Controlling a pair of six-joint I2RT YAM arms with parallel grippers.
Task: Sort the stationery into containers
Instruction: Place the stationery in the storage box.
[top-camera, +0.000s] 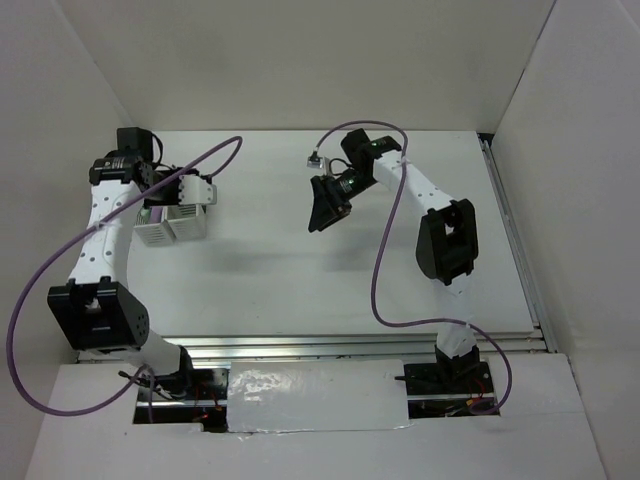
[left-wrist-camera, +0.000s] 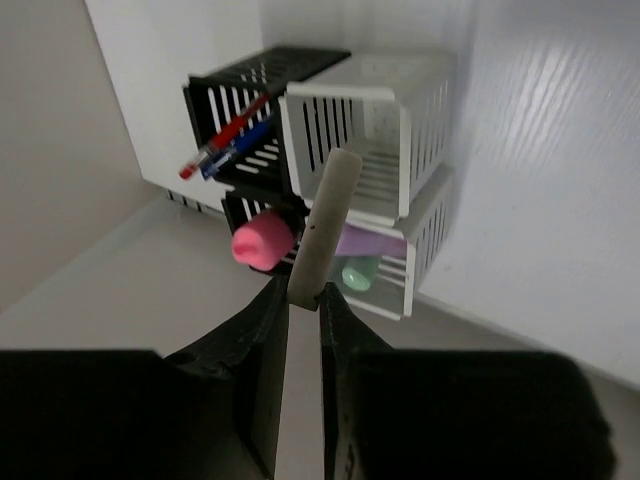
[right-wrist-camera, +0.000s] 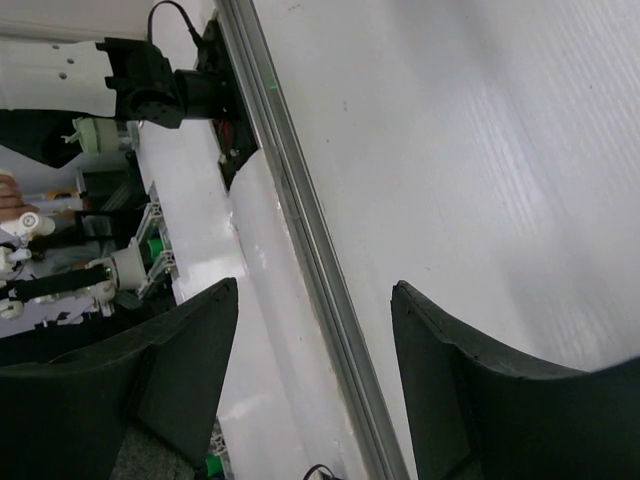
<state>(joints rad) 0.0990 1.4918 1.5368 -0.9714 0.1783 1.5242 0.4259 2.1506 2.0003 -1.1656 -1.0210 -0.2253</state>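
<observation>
Only the eraser block's tip overlaps the empty white bin, so I need to lower the block about 7 cm and move it about 5 cm outward before my left gripper releases it, or the block would fall short.
My left gripper (left-wrist-camera: 305, 292) is shut on a long beige eraser block (left-wrist-camera: 322, 225) and holds it in front of the containers. An empty white slotted bin (left-wrist-camera: 420, 100) is at upper right. A black bin (left-wrist-camera: 270, 65) beside it holds a red pen (left-wrist-camera: 225, 135) and a blue pen (left-wrist-camera: 243, 149). Below, a pink marker (left-wrist-camera: 262, 242) sits in a black bin, and a lilac marker (left-wrist-camera: 366, 242) and a green marker (left-wrist-camera: 357, 272) lie in a white bin. In the top view my left gripper (top-camera: 190, 190) hovers over the bins (top-camera: 168, 230). My right gripper (top-camera: 322, 208) is open and empty.
The bins stand at the table's far left, close to the white side wall (top-camera: 60, 120). A metal rail (right-wrist-camera: 300, 250) along the table's near edge shows between my right gripper's (right-wrist-camera: 315, 300) jaws. Purple cables (top-camera: 382, 260) loop off both arms.
</observation>
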